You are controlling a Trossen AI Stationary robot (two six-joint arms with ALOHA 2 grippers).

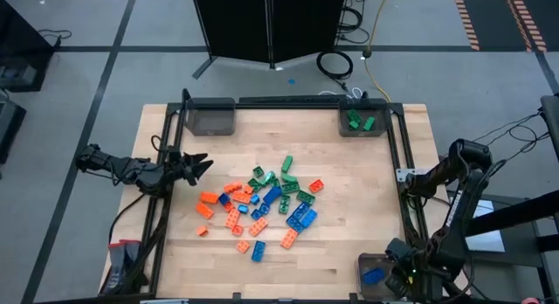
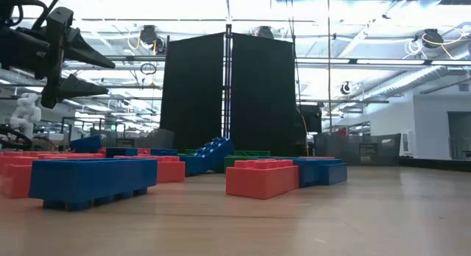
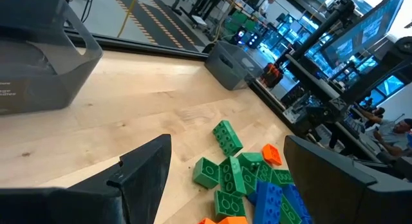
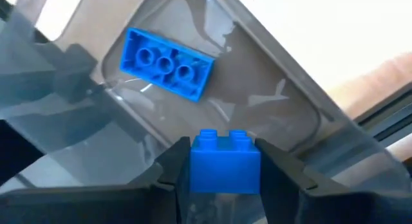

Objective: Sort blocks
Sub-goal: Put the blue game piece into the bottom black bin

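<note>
The small blue block [image 4: 225, 165] is within the grey bin's rim [image 4: 273, 56] and would rest in the bin, so the robot's right gripper needs to let go of the block.
The blocks [image 1: 262, 203] lie in a loose pile of orange, green and blue at the table's middle; the low view shows most [image 2: 261, 176] resting flat on the wood and a blue one tilted, leaning on others. My left gripper [image 1: 203, 164] hovers open just left of the pile, and it shows raised above the table in the low view [image 2: 103, 73]. In its wrist view the fingers [image 3: 228, 143] point at green blocks [image 3: 225, 176]. My right gripper [image 4: 225, 166] is over the near-right bin [image 1: 365, 267], shut on a small blue block. One oblong blue block [image 4: 166, 63] lies in that bin. My right gripper pinches a small blue block [image 4: 225, 169] between its two fingers, one on each side wall, studs pointing away from the wrist. The fingers come from above, pointing down into the bin. The block is lifted clear above the bin's floor.
A bin [image 1: 361, 120] at the far-right corner holds green blocks. Another bin [image 1: 210, 117] stands at the far-left corner. A dark metal frame [image 1: 397, 164] runs along the table's sides. Bare wood lies between the pile and the bins.
</note>
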